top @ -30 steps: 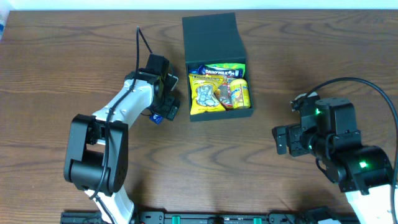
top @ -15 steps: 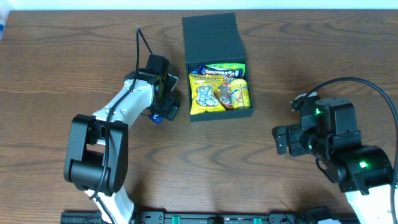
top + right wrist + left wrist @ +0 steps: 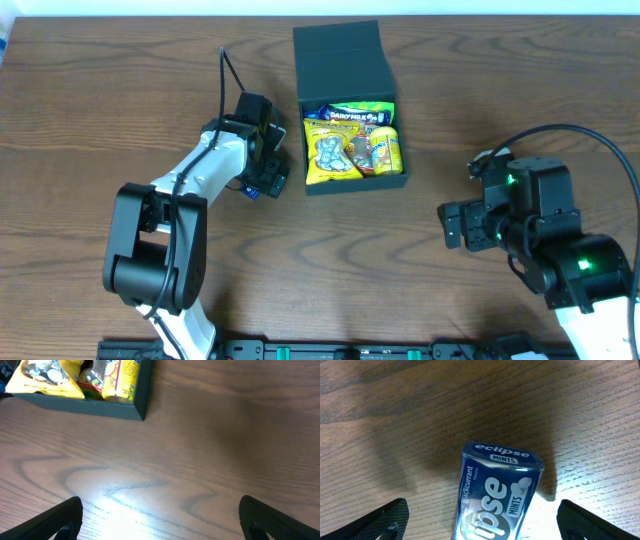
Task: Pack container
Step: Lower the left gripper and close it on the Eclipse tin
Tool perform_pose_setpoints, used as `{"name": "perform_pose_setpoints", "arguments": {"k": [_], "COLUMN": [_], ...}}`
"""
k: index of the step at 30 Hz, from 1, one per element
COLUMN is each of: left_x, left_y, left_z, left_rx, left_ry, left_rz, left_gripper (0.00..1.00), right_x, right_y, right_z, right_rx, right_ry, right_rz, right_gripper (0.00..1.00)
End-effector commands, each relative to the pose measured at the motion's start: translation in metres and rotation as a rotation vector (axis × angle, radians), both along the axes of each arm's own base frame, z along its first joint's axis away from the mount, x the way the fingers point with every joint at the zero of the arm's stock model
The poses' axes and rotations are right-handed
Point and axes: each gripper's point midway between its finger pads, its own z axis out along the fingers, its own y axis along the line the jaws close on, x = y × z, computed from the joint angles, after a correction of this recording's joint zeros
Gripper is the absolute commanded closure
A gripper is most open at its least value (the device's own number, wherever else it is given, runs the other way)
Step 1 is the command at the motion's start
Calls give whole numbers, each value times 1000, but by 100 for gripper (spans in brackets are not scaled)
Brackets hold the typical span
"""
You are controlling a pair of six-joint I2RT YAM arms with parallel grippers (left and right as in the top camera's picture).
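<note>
I should close my left gripper on the mints tin now. My fingers are level with the sides of the mints tin [image 3: 250,191] [image 3: 495,495].
The dark green-black container [image 3: 340,62] stands at the back middle with its flap lid open; yellow snack packets fill it, and its corner shows in the right wrist view [image 3: 125,407]. A blue Eclipse mints tin [image 3: 495,495] lies on the table left of the container; in the overhead view only its edge [image 3: 252,190] shows under the arm. My left gripper [image 3: 268,178] is open, with a finger on each side of the tin and apart from it [image 3: 480,522]. My right gripper [image 3: 452,224] is open and empty over bare wood at the right [image 3: 160,520].
The wooden table [image 3: 400,280] stretches around both arms. A black cable [image 3: 228,70] loops up from the left arm. A black rail [image 3: 330,350] runs along the front edge.
The left gripper has shifted slightly down over the mints tin. The right arm has not moved.
</note>
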Motion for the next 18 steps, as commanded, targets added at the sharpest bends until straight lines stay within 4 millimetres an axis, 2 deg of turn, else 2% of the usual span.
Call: {"name": "perform_pose_setpoints", "arguments": {"k": [1,7,12,15,18], "left_x": [-3,-2,-2,-2,-3], "left_y": [-2,-3,-3,-3,-3], "left_z": [-6,-5,-6,-6,-6], "left_rx": [-7,-9,-11,-12,-11], "left_ry": [14,8,10,10,11], "left_rz": [13,20,31,31,30], "left_gripper": [5,0,0,6,27], "right_x": [0,0,0,0,0], "right_y": [-1,-1,-1,-1,-1], "right_z": [2,2,2,2,2], "right_rx": [14,14,14,14,14], "right_ry": [-4,-4,-4,-4,-4], "right_rz": [-14,-14,-14,-14,-14], "right_gripper": [1,1,1,1,1]}}
